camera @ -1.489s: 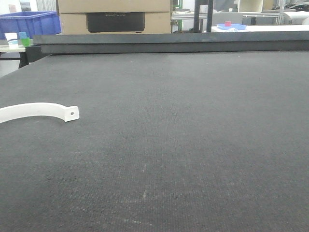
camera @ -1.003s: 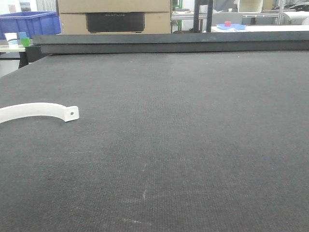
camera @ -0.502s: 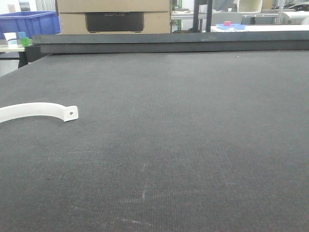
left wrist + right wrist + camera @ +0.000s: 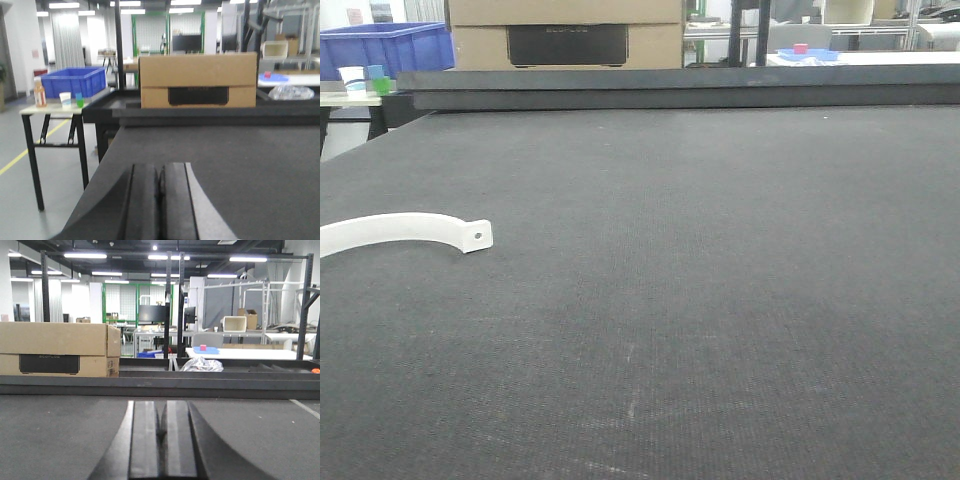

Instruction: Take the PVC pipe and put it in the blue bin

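Observation:
I will next use my right gripper to grab the PVC pipe (image 4: 405,230) by its flat tab end (image 4: 475,236). Then I should put the pipe in the blue bin.
The PVC pipe (image 4: 405,230), a thin white arc ending in a flat tab with a small hole, lies on the dark mat at the left of the front view, running off the left edge. The blue bin (image 4: 388,47) (image 4: 74,81) sits on a side table beyond the mat's far left corner. My left gripper (image 4: 160,172) is shut and holds nothing, low over the mat near its left edge. My right gripper (image 4: 161,410) is shut and holds nothing, low over the mat. Neither gripper shows in the front view.
A cardboard box (image 4: 565,32) (image 4: 198,80) (image 4: 59,349) stands behind the mat's raised back rim (image 4: 680,88). A bottle (image 4: 40,93) and cups (image 4: 65,99) stand on the side table by the bin. The mat's left edge (image 4: 107,150) drops to the floor.
The front view has shifted slightly: the pipe and the background now sit a little further right in the picture. Nothing on the mat has moved.

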{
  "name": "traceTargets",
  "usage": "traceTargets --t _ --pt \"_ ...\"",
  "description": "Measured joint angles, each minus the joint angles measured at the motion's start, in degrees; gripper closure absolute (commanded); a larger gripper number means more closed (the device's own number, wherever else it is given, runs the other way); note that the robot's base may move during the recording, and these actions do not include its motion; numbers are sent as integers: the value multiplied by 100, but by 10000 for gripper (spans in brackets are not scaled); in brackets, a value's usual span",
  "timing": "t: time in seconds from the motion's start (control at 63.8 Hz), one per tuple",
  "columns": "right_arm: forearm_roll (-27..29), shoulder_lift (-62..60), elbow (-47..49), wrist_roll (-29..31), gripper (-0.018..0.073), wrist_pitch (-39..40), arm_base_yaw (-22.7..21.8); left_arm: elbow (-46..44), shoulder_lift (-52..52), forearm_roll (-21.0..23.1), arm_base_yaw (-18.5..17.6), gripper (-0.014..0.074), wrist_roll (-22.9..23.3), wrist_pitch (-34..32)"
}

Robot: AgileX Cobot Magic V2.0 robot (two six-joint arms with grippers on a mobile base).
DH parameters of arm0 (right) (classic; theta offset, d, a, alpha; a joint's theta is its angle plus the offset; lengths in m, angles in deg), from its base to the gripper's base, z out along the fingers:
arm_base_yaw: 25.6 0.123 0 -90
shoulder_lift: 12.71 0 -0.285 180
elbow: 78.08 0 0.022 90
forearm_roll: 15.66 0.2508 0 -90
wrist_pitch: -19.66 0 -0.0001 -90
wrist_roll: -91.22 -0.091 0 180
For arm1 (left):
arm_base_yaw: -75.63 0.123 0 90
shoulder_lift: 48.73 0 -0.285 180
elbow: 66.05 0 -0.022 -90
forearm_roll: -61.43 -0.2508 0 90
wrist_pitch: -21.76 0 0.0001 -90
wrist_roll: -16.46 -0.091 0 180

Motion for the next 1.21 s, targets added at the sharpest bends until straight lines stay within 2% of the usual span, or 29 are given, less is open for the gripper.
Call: traceTargets --t 0.125,0.298,0.392,0.502,0.784,1.066,1.144,1.207 --pt "0 751 670 0 727 -747 0 -763 -904 0 0 707 0 617" --pt "0 2033 1723 0 727 -2459 0 -1888 -2412 0 0 707 0 1721" --pt "0 2693 2110 0 727 -3054 0 -2368 -3286 0 0 707 0 2458" --pt "0 3457 2371 0 727 -3669 0 -2746 -4178 0 0 707 0 3021" --pt "0 4727 2402 0 727 -4371 0 -2845 -5732 180 0 707 0 3408" --pt "-153 5679 2664 0 726 -4825 0 -2849 -6268 500 0 707 0 3506" --pt "-153 6100 2938 0 681 -5057 0 -2849 -6268 519 0 707 0 3506" --pt "-185 6451 3187 0 598 -5163 0 -2849 -6268 523 0 707 0 3506"
